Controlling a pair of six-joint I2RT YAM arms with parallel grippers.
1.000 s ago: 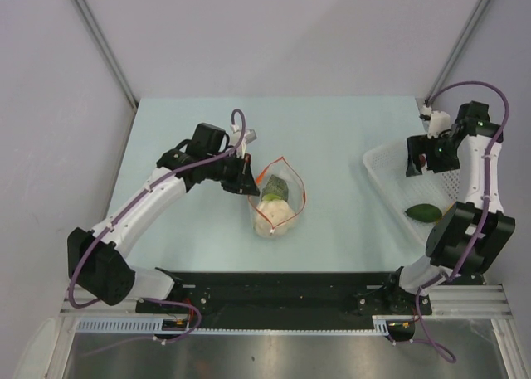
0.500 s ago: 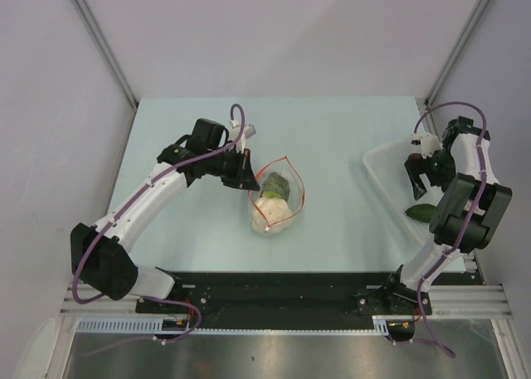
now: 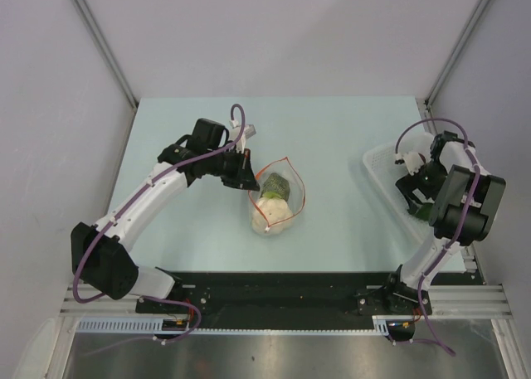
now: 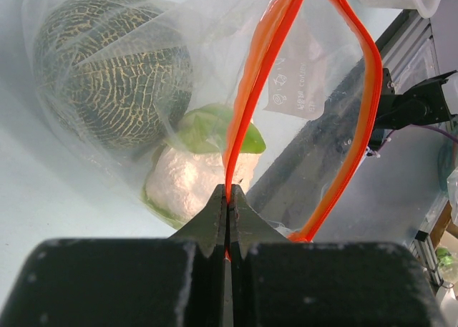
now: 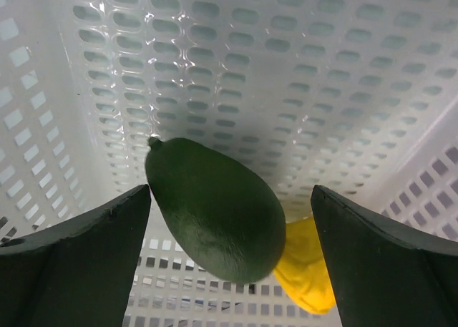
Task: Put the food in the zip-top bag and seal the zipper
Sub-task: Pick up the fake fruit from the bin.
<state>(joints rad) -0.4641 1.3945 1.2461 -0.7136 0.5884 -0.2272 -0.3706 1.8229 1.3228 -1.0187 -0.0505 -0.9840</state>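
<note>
The right gripper's fingertips reach past the middle of the dark green piece along its sides, so the right gripper should close on the piece. Closing now would hold it.
The clear zip-top bag [image 3: 275, 198] lies mid-table with its orange-red zipper [image 3: 297, 180] gaping open. Inside are a dark green netted melon [image 4: 114, 73], a lime green piece [image 4: 207, 127] and a pale cream piece [image 4: 189, 180]. My left gripper [image 3: 246, 174] is shut on the zipper strip [image 4: 247, 105] at the bag's left edge. My right gripper [image 3: 415, 198] is open, down in the white basket, its fingers either side of a dark green avocado-like piece [image 5: 215, 209]. A yellow piece [image 5: 308, 266] lies beside it.
The white perforated basket [image 3: 380, 165] stands at the table's right edge, its walls close around my right gripper [image 5: 229, 220]. The black rail [image 3: 282, 288] runs along the near edge.
My right arm has swung down from above the basket into it, over the dark green piece. My left gripper has held the bag's zipper almost still.
</note>
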